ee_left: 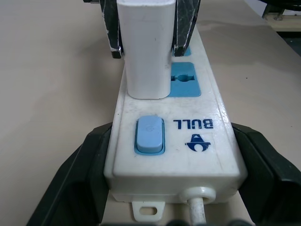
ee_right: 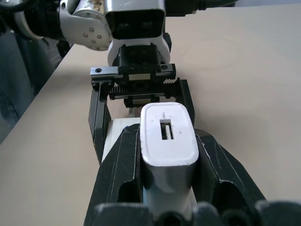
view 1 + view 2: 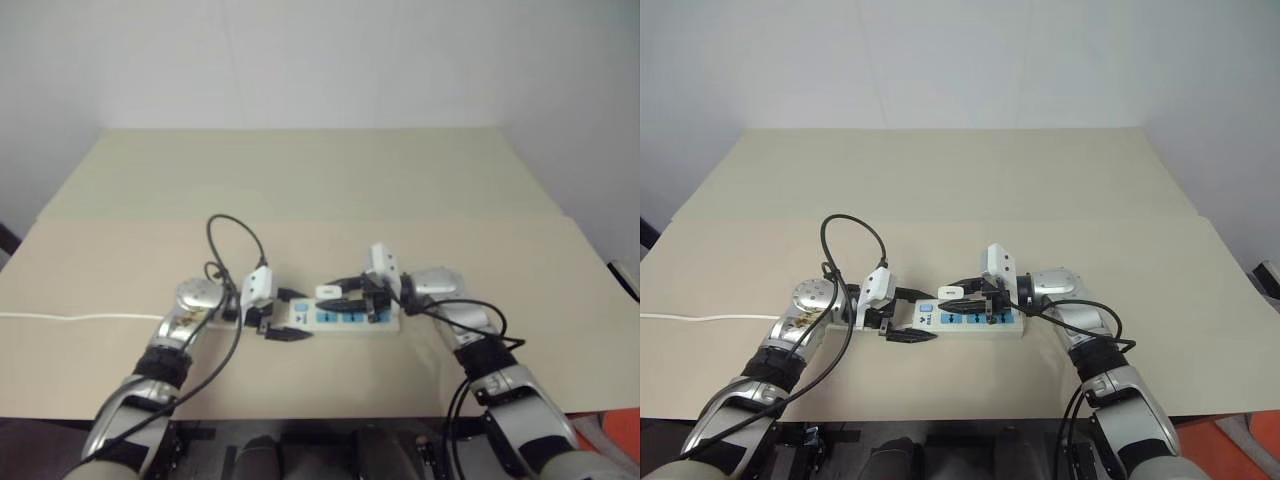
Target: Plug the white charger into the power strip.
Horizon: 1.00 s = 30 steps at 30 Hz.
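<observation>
I should open my right gripper now, because the white charger stands upright with its base against the top of the power strip.
The power strip lies flat near the table's front edge, a white bar with blue sockets and a blue switch. My left gripper is shut on its cord end, one black finger on each long side. The white charger stands upright on the strip just past the switch. Its base meets the strip's face and its prongs are hidden. My right gripper comes from the right and is shut on the white charger, its fingers pressing both sides.
The strip's thin white cord runs left across the beige table to its edge. Black cables loop above my left wrist and beside my right forearm. The table's front edge lies just below my arms.
</observation>
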{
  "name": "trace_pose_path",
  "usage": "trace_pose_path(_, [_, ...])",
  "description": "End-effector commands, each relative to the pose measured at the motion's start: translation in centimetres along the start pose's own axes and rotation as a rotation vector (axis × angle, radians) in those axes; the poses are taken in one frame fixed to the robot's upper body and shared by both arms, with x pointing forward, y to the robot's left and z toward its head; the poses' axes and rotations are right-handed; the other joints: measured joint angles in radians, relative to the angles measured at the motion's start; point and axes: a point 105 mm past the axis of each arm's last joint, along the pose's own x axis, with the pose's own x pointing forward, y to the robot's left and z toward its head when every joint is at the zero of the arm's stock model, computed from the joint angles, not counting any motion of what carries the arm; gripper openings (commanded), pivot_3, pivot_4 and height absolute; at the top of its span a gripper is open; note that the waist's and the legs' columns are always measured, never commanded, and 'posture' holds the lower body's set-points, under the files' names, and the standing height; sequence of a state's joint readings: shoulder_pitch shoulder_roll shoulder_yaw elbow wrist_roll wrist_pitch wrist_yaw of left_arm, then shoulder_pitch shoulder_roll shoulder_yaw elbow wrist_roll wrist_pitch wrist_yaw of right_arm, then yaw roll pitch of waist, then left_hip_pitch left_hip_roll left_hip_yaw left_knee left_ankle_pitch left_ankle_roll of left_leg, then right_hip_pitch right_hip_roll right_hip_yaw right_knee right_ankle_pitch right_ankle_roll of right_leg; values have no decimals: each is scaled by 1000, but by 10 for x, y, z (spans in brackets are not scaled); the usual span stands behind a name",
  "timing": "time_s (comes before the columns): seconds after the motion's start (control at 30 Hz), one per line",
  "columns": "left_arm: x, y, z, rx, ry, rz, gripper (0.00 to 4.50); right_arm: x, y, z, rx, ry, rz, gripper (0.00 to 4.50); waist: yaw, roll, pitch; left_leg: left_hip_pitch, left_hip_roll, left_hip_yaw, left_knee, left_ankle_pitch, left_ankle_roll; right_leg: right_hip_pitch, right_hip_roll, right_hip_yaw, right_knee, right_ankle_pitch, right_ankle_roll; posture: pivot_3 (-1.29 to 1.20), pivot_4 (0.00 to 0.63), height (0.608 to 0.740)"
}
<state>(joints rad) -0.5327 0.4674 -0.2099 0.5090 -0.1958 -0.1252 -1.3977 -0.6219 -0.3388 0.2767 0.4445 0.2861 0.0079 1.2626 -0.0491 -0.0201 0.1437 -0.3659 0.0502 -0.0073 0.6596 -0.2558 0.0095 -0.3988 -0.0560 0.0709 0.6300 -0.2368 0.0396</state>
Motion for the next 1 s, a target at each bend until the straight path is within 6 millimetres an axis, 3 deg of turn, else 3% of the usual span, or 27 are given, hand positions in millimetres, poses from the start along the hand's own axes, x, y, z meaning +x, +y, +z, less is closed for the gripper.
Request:
trace_pose_path(0.03, [-6,-1,-2,1,20,6,3279,9,8,-33,109,91,-6,1163,-4,0,0,1,1,0,0,0,0,1,1,0,0,0,0,0,150,740])
trace_pose_path(0.2, [-9,-2,-3,-1,25,13,3279,2,14,-43,131,108,-16,1163,-15,-1,0,12,1,0,-4,0,0,10,1,0,0,-2,-2,0,150,740])
trace_pose_path(0.47, [-8,0,-2,8,26,11,3279,-7,16,-46,118,121,-34,1163,-13,-1,-1,11,1,0,-4,0,0,10,1,0,-1,-2,-1,0,150,740])
trace_pose_path(1.0, [-7,-1,-3,2,23,5,3279,8,18,-33,76,116,33,1163,-11,-1,-1,12,1,0,-6,0,0,10,1,0,-2,-3,-1,0,150,740])
